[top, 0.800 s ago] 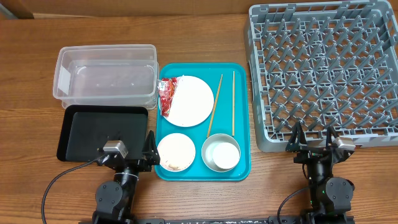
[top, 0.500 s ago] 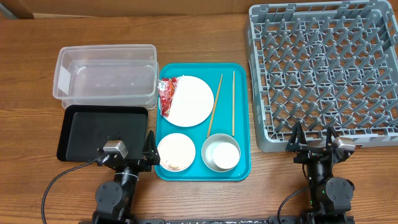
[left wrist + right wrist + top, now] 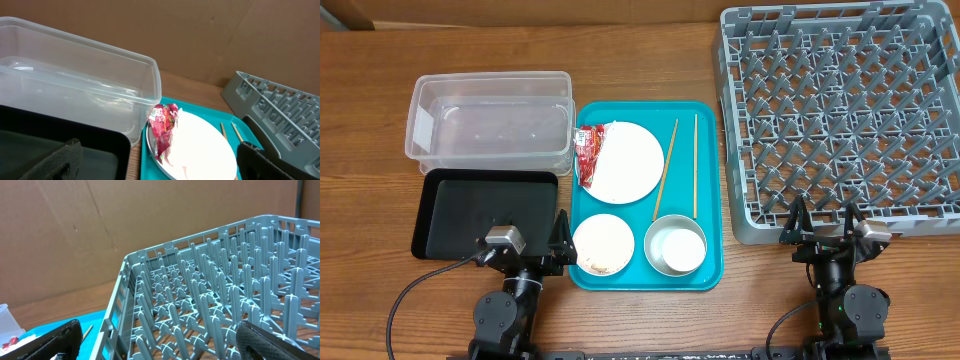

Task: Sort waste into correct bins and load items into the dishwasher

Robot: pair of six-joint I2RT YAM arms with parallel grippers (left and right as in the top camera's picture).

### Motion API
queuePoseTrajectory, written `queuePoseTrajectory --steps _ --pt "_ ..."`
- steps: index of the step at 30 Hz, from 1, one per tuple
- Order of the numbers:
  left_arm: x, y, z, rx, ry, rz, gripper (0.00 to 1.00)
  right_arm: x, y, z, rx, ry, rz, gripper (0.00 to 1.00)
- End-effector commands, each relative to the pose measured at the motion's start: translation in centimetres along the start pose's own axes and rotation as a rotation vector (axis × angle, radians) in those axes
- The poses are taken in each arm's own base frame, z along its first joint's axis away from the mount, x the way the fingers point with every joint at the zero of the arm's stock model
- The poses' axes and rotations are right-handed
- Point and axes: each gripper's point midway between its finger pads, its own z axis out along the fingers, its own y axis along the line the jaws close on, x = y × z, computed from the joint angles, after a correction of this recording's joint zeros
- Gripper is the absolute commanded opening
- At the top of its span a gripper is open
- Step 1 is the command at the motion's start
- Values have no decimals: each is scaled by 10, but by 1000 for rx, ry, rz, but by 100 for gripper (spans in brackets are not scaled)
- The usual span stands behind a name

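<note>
The small white cup needs my left gripper on its rim next, so its base stays free for the handover to my right gripper.
A teal serving tray holds a round white plate with a red snack wrapper on its left edge. Two wooden chopsticks lie to the plate's right. At the tray's front are a small pale bowl with specks inside and a silver metal bowl with a small white cup in it. I cannot make out a tissue. The grey dish rack stands at the right. My left gripper is open and empty by the tray's front left corner. My right gripper is open and empty at the rack's front edge.
A clear plastic tub stands at the back left, with a black tray in front of it. In the left wrist view I see the tub, the wrapper and the plate. The right wrist view shows the rack.
</note>
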Motion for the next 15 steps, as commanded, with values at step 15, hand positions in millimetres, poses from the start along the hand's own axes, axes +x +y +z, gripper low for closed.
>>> queuePoseTrajectory --steps 15 --pt "-2 0 0 6 -13 -12 100 6 13 -1 -81 20 4 100"
